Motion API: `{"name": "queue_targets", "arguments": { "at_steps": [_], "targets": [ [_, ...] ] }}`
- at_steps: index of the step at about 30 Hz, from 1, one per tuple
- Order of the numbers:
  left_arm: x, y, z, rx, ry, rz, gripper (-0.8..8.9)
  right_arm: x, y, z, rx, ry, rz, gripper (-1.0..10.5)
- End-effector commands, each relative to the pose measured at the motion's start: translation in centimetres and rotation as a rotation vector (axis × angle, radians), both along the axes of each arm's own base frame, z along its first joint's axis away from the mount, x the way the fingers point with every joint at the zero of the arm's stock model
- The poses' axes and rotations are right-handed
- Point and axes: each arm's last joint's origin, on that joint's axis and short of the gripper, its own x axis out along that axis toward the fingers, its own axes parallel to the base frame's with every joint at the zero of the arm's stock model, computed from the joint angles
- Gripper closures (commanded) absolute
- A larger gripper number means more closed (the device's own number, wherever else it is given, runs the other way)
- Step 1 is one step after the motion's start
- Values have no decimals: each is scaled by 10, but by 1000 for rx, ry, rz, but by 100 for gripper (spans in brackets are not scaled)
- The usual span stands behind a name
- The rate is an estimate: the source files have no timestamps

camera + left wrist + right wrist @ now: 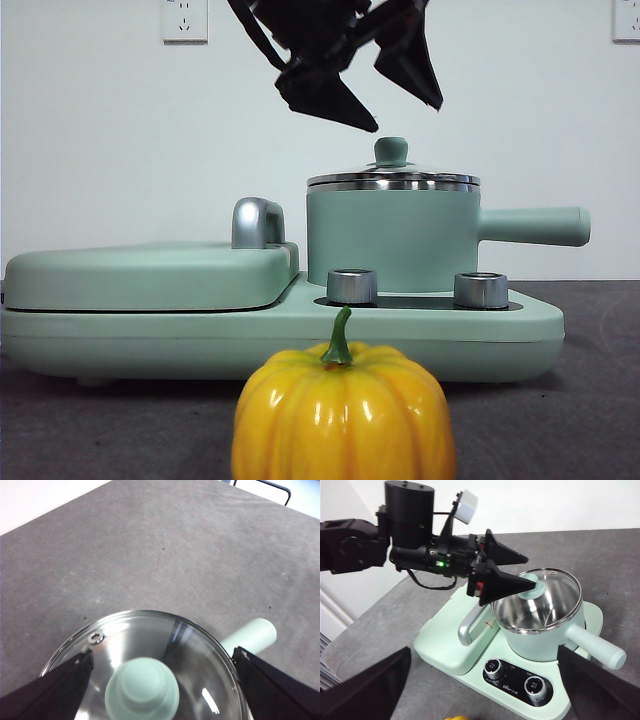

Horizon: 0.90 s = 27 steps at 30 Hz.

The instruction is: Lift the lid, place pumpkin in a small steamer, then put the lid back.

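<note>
The lid needs to come off the small steamer next, so the robot's left gripper needs to grab the lid by its mint-green knob.
The lid, clear glass with a steel rim and a mint-green knob, sits on the small saucepan, whose long handle points right. My left gripper hangs open just above the knob, one jaw on each side of it and touching nothing. Its wrist view looks down at a slant on the lid and the knob. The pumpkin, glossy yellow-orange with a green stem, stands on the table in front of the base. My right gripper is open and empty, held back from the saucepan.
The saucepan stands on a wide mint-green base with two chrome dials. To its left lies a flat mint-green cover with a chrome handle. Grey tabletop lies all around, and a white wall stands behind.
</note>
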Motion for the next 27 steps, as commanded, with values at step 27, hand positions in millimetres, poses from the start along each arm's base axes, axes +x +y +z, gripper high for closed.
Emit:
{"name": "queue_targets", "arguments": {
  "at_steps": [27],
  "targets": [
    [16,-15,-28,16,71,26,384,-1,0,5,-6,-24,4,480]
  ]
}}
